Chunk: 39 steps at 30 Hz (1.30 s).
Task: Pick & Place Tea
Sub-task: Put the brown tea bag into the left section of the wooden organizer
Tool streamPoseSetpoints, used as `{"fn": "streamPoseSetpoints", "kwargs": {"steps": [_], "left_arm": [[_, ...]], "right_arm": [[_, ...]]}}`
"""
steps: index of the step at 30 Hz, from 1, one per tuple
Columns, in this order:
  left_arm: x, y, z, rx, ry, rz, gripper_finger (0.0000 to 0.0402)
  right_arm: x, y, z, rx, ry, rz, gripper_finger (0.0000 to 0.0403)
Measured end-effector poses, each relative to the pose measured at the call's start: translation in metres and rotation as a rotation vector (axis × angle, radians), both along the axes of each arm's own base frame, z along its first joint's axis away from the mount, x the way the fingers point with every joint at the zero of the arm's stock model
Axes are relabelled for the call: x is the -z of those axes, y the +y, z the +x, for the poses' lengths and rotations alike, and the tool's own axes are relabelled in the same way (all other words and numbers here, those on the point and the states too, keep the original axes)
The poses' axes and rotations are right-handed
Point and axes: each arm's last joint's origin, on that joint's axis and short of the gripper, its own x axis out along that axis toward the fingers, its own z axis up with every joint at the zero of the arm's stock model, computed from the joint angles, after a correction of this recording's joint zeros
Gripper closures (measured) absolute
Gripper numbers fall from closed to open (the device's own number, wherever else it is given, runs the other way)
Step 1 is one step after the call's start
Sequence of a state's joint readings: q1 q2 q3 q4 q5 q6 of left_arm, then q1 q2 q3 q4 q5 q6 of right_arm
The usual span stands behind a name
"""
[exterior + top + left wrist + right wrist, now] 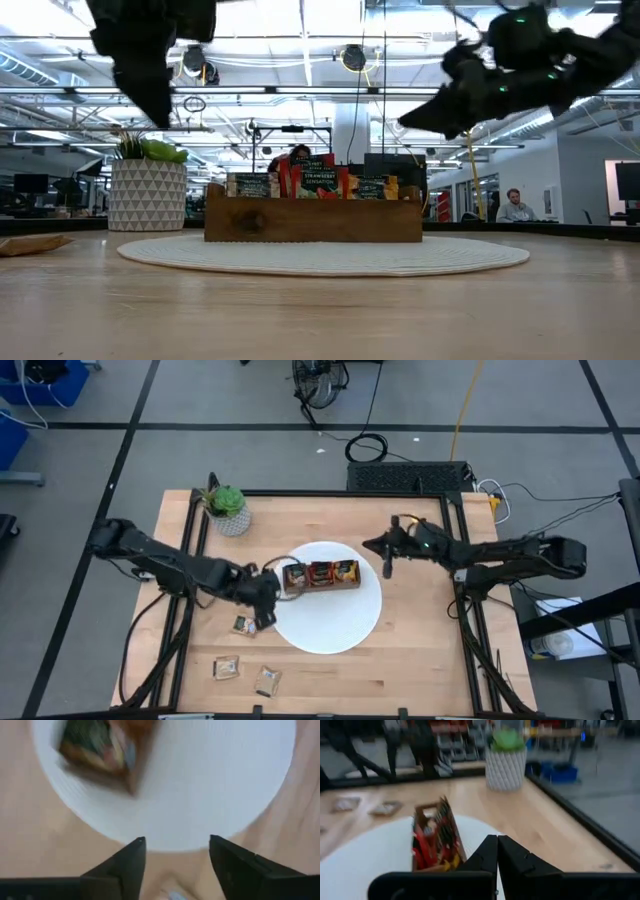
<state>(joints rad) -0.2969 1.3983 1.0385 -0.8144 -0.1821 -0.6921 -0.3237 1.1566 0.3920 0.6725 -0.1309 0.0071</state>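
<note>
The loose sachet needs to stand in the brown wooden tray, so my left gripper should grab it next by its edge with the logo (176, 895).
The tea is small flat sachets. Some stand upright in the brown wooden tray (320, 574), which rests on the round white plate (330, 622). Three more lie flat on the table: one (243, 625) beside the plate's left rim and two (227, 668) (267, 680) near the table's near edge. My left gripper (268, 610) (176, 844) hovers open over the plate's left rim, right of the nearest loose sachet. My right gripper (388, 568) (497, 842) hangs shut above the plate's right part, right of the tray (437, 840).
A green plant in a white patterned pot (228, 510) (147, 188) stands at the table's far left. A black frame runs along the table's left, far and right sides. Bare wood lies to the right of the plate and along the near edge.
</note>
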Motion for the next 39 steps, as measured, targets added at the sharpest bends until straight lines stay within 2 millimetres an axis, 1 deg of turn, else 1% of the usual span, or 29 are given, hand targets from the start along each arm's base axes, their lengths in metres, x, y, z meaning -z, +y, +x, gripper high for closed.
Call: {"fn": "streamPoseSetpoints", "kwargs": {"steps": [3, 7, 9, 11, 13, 20, 26, 30, 34, 39], "left_arm": [[0.009, -0.019, 0.008, -0.077, 0.120, -0.085, 0.0168], [0.029, -0.042, 0.019, -0.143, 0.293, -0.116, 0.0167], [0.038, -0.046, 0.023, -0.230, 0.392, -0.109, 0.0172], [0.048, -0.048, 0.025, -0.336, 0.474, -0.095, 0.0179], [0.057, -0.050, 0.028, -0.428, 0.513, -0.096, 0.0188], [0.085, -0.053, 0.036, -0.627, 0.630, -0.152, 0.0215], [0.097, -0.056, 0.037, -0.664, 0.683, -0.157, 0.0220], [0.098, -0.055, 0.035, -0.683, 0.699, -0.143, 0.0220], [0.097, -0.053, 0.029, -0.769, 0.736, -0.103, 0.0220], [0.100, -0.055, 0.029, -0.799, 0.712, -0.115, 0.0220]], "right_arm": [[0.003, 0.007, -0.010, -0.018, -0.122, -0.040, 0.0403], [0.007, 0.014, -0.020, -0.035, -0.209, -0.071, 0.0403], [0.005, 0.016, -0.024, -0.044, -0.248, -0.109, 0.0403], [-0.002, 0.019, -0.024, -0.052, -0.298, -0.143, 0.0403], [-0.006, 0.020, -0.026, -0.059, -0.321, -0.172, 0.0403], [-0.015, 0.028, -0.029, -0.091, -0.380, -0.228, 0.0403], [-0.018, 0.035, -0.029, -0.127, -0.394, -0.233, 0.0403], [-0.017, 0.038, -0.029, -0.145, -0.389, -0.231, 0.0403], [-0.017, 0.041, -0.028, -0.157, -0.391, -0.228, 0.0403], [-0.017, 0.042, -0.028, -0.167, -0.391, -0.226, 0.0403]]}}
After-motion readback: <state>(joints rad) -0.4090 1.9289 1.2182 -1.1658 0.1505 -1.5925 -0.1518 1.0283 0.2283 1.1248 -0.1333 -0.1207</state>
